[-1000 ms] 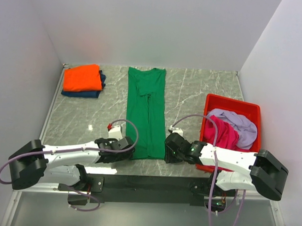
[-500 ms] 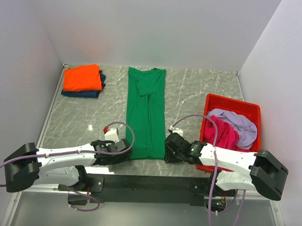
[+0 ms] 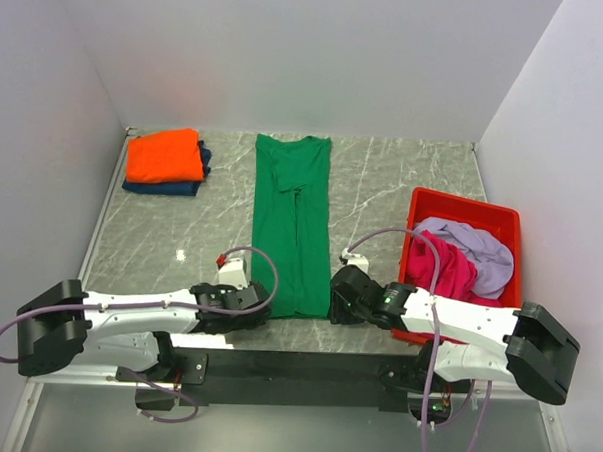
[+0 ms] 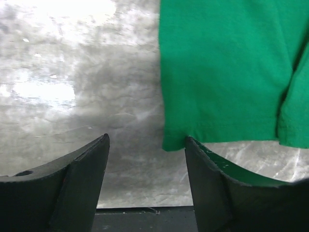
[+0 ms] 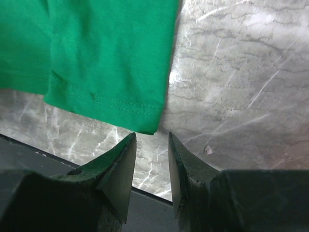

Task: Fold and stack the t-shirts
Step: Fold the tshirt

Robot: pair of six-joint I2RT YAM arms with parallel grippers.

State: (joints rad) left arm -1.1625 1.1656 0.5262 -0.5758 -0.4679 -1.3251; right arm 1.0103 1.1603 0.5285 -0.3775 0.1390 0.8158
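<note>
My right gripper grabs the green t-shirt's near hem at its outer corner [image 3: 327,314] [image 5: 151,126] next, to fold it toward the collar.
The bright green t-shirt [image 3: 293,226] lies folded into a long narrow strip down the middle of the table, collar far, hem near. My left gripper [image 3: 250,306] is open and empty at the hem's left corner. In the left wrist view [image 4: 147,140] the green corner [image 4: 227,67] lies just by the right finger [image 4: 207,169]. My right gripper [image 3: 336,300] is open and empty at the hem's right corner. In the right wrist view [image 5: 150,140] the green corner [image 5: 106,53] lies just beyond the narrow gap. The orange shirt [image 3: 164,155] sits folded on the navy one [image 3: 173,188] at the back left.
A red bin [image 3: 463,205] at the right holds the crumpled magenta shirt [image 3: 442,267] and lilac shirt [image 3: 476,249]. The table's dark front edge [image 4: 145,217] runs just under both grippers. White walls close in the left, back and right sides.
My left gripper drew left off the shirt's edge, then came back to the hem's left corner, slightly nearer the front edge. The right gripper has barely moved.
</note>
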